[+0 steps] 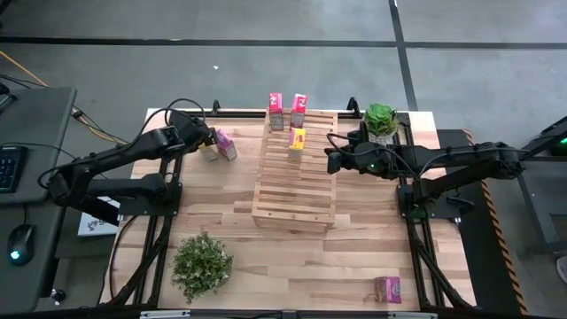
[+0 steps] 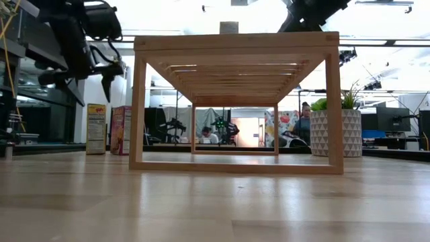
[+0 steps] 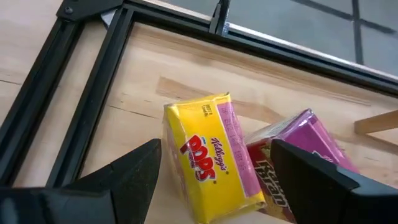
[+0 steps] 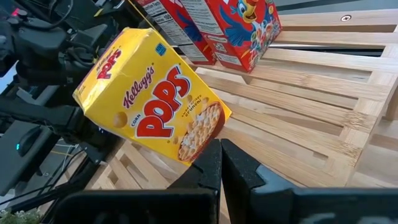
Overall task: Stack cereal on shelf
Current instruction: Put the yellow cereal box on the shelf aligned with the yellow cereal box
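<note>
I should next grab the yellow box's long sides with my left gripper to stack it on the slatted shelf (image 1: pixel 294 173) with the others.
The light-wood slatted shelf (image 1: pixel 294 173) fills the table's middle. Two red and pink cereal boxes (image 1: pixel 275 105) (image 1: pixel 299 106) stand at its far end, and a yellow box (image 1: pixel 297 142) (image 4: pixel 152 96) stands nearer on the same top slats. My right gripper (image 1: pixel 330 159) (image 4: pixel 219 158) is shut, its tips at that yellow box's lower corner. My left gripper (image 1: pixel 211 139) (image 3: pixel 217 171) is open. It hovers over a yellow box (image 3: pixel 211 155) (image 2: pixel 96 128) and a pink box (image 3: pixel 298 155) (image 2: pixel 121 130) that stand on the table left of the shelf. My right gripper's shut fingertips (image 4: pixel 211 152) come level from the table's right side to the lower corner (image 4: pixel 196 155) of the yellow box on the shelf. I cannot tell whether they touch it. The box stands on the slats.
A further pink box (image 1: pixel 387 289) lies near the table's near right corner. One potted plant (image 1: pixel 381 120) (image 2: pixel 334 131) stands at the far right beside the shelf, and another (image 1: pixel 202 263) near the near left. Black frame rails (image 3: pixel 81 93) run along the table's sides.
</note>
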Controlling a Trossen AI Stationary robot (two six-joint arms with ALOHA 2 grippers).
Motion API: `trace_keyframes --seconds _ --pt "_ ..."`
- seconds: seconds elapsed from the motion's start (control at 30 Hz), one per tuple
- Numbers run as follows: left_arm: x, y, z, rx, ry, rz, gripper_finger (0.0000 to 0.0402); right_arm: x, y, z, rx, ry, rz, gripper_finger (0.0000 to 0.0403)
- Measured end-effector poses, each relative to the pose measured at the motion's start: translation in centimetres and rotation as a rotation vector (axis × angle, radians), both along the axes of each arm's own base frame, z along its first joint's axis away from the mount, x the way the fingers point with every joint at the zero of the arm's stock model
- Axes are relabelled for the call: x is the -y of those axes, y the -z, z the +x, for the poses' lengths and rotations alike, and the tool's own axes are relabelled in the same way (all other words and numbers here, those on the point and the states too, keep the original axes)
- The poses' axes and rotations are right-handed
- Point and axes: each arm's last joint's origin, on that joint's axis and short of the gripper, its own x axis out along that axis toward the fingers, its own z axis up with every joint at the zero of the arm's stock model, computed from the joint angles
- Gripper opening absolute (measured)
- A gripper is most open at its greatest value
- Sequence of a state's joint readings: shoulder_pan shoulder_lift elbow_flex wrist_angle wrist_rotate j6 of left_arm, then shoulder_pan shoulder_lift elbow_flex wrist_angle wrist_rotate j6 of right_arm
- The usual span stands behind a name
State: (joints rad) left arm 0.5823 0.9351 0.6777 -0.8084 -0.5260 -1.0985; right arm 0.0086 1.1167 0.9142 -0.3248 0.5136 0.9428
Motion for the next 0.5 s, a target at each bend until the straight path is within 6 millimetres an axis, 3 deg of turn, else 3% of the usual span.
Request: trace_keyframes --seconds 0.5 --pt "-0.8 2.0 1.4 -0.07 -0.033 -0.093 0.0294 0.0 0.0 0.0 0.0 0.003 -0.002 0.0"
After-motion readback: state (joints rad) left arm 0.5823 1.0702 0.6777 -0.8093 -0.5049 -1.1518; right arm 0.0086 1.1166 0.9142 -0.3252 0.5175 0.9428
